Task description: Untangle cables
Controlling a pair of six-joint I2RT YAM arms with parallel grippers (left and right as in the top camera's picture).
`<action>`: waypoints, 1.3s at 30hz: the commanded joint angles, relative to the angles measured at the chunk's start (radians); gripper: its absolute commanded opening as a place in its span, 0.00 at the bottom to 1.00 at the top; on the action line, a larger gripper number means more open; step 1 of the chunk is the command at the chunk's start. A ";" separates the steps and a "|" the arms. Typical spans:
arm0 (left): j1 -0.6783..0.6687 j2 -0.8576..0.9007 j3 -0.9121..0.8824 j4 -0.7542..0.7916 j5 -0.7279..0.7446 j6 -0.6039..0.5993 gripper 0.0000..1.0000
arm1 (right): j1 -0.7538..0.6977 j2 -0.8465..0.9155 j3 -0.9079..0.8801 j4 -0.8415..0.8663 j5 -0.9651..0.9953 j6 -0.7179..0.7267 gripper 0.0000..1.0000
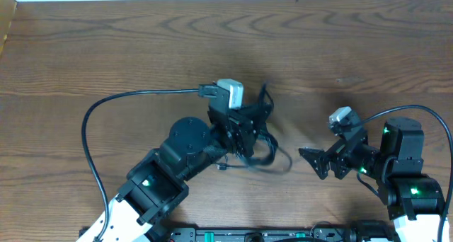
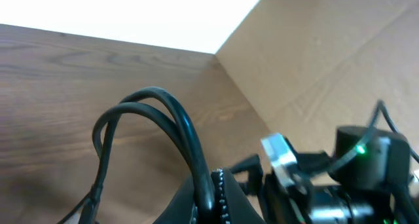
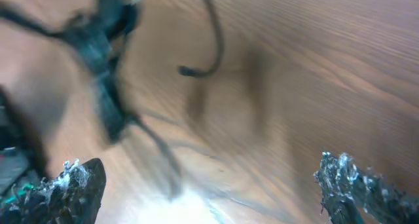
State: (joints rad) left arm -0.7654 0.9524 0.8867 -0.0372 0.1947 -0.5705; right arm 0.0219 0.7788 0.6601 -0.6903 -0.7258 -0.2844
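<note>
The cable loops hang short of my right gripper's open fingers, so my left gripper should raise the cables about 8 cm next, before it releases them.
The thin black cables (image 1: 271, 157) hang in a tangled bundle above the middle of the table, with loops trailing to the right. My left gripper (image 1: 252, 122) is shut on the bundle. In the left wrist view the cables (image 2: 163, 109) arch up in a double loop out of the closed jaws (image 2: 213, 198). My right gripper (image 1: 313, 163) is open and empty, just right of the loops and pointing at them. In the right wrist view its fingers (image 3: 209, 198) are spread wide over bare wood, with a blurred cable end (image 3: 208, 54) ahead.
The thick black wire of the left arm (image 1: 92, 122) curves over the table's left half. The right arm (image 2: 353, 178) shows close by in the left wrist view. A cardboard wall (image 2: 327, 60) stands behind it. The wooden table (image 1: 141, 44) stretches far back.
</note>
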 commanded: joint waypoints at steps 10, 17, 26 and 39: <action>0.065 -0.006 0.001 0.189 -0.050 -0.125 0.07 | -0.002 0.000 0.014 0.080 -0.354 0.035 0.99; 0.065 -0.001 0.001 0.275 -0.085 -0.204 0.07 | 0.000 0.000 0.014 0.125 -0.422 0.078 0.99; 0.056 0.029 0.001 0.417 -0.081 -0.260 0.08 | 0.000 0.044 0.014 0.139 -0.433 0.079 0.99; -0.034 0.134 0.001 0.560 -0.079 -0.264 0.08 | 0.085 0.216 0.014 0.272 -0.484 0.090 0.85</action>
State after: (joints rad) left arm -0.7879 1.0725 0.8852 0.4942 0.1242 -0.8314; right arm 0.0845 0.9764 0.6598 -0.4328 -1.1786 -0.2043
